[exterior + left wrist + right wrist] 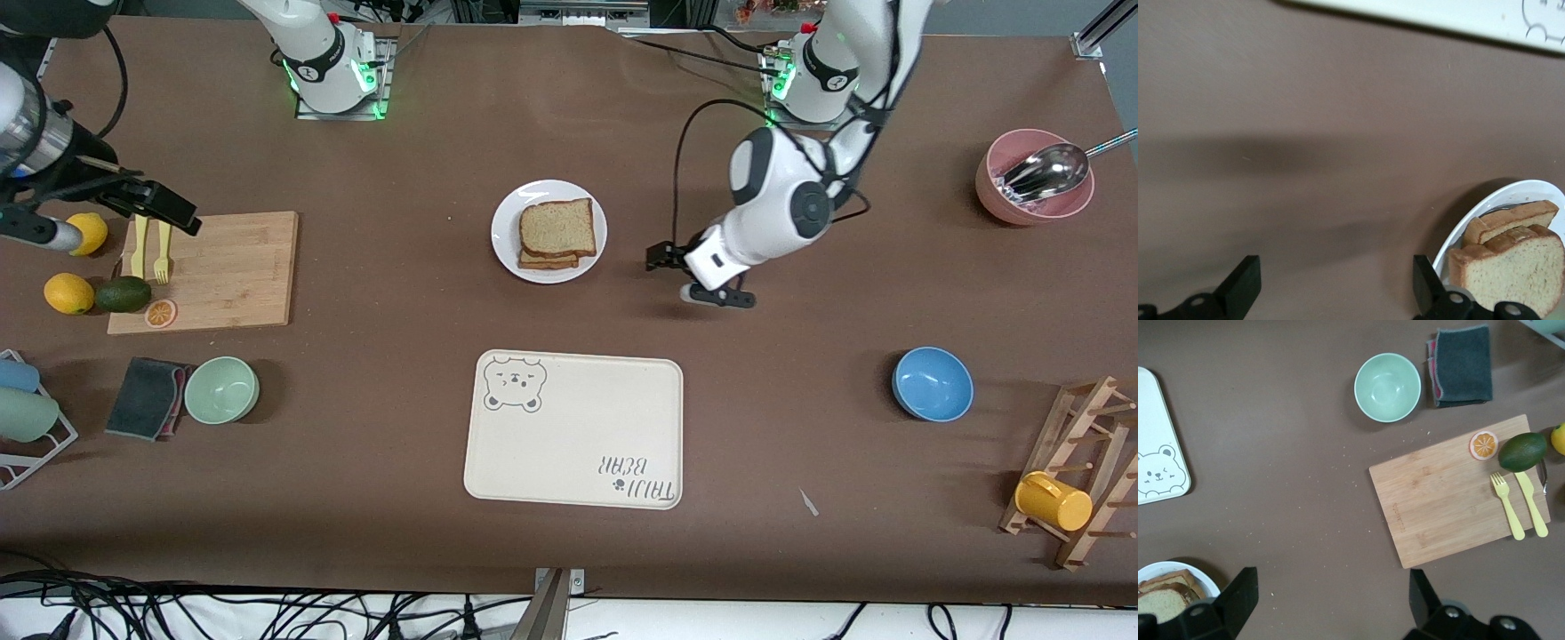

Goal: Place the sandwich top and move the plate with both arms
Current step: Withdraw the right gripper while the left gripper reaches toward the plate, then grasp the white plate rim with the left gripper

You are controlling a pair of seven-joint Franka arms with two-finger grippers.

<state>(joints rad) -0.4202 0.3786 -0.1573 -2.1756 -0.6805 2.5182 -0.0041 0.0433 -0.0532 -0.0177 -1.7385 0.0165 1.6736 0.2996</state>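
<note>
The plate with the sandwich top (557, 228) resting on it needs to be moved. My left gripper will next grab the plate by its rim (602, 231) to move it.
The sandwich top (557, 227), a plain brown bread slice, lies on another slice on the white plate (504, 233). My left gripper (698, 277) is open and empty, low over the bare table beside the plate, toward the left arm's end. In the left wrist view the left gripper (1333, 287) frames bare table, with the plate (1485, 207) and the sandwich top (1511, 267) just outside one finger. My right gripper (142, 209) is open and empty, high over the cutting board's edge. In the right wrist view the right gripper (1331, 600) is over bare table, and the plate (1158, 570) shows at the corner.
The cream bear tray (578, 444) lies nearer the front camera than the plate. A cutting board (213, 271) with a fork, a knife, lemons and an avocado, a green bowl (221, 389) and a cloth are toward the right arm's end. A blue bowl (932, 383), a pink bowl (1031, 178) and a mug rack are toward the left arm's end.
</note>
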